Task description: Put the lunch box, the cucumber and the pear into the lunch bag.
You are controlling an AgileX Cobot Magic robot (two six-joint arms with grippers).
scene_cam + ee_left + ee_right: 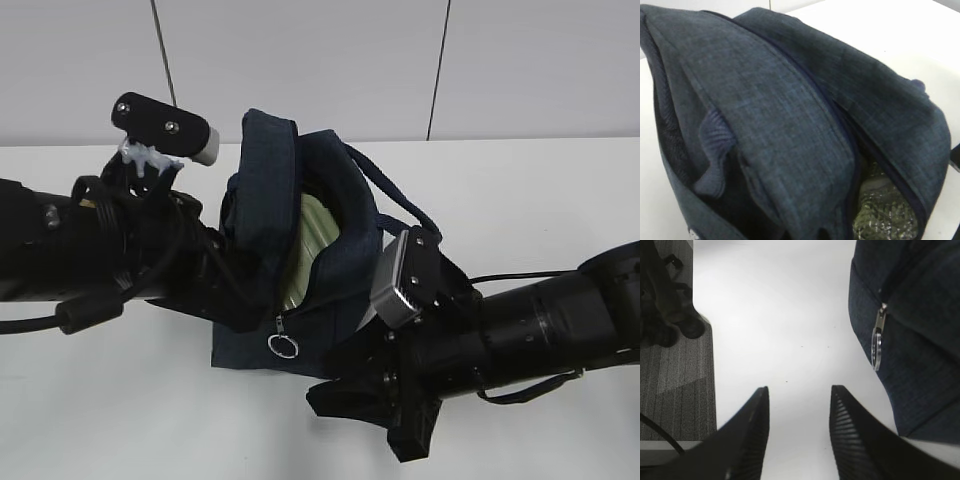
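Note:
My right gripper grabs the zipper ring pull by its free-hanging loop (285,356) next, since the slider end (280,324) sits close against the navy cloth.
The dark navy lunch bag (340,290) stands mid-table with its lid flap (265,185) raised upright. Navy cloth (790,125) fills the left wrist view. My left gripper's fingers are hidden in the cloth at the flap, shut on it. In the bag's mouth a pale green ribbed surface (318,232) shows, apparently the lunch box's lid, with silvery lining (885,217) beside it. The cucumber and the pear are out of view. My right gripper (799,387) is open with nothing between its fingers. It hangs over bare table beside the bag's front, near the silver ring pull (876,347).
The bag's loop handle (405,205) hangs behind the right arm's wrist. The white table (785,330) ends at its left edge in the right wrist view. Beyond it lie grey floor and a dark chair base (667,305).

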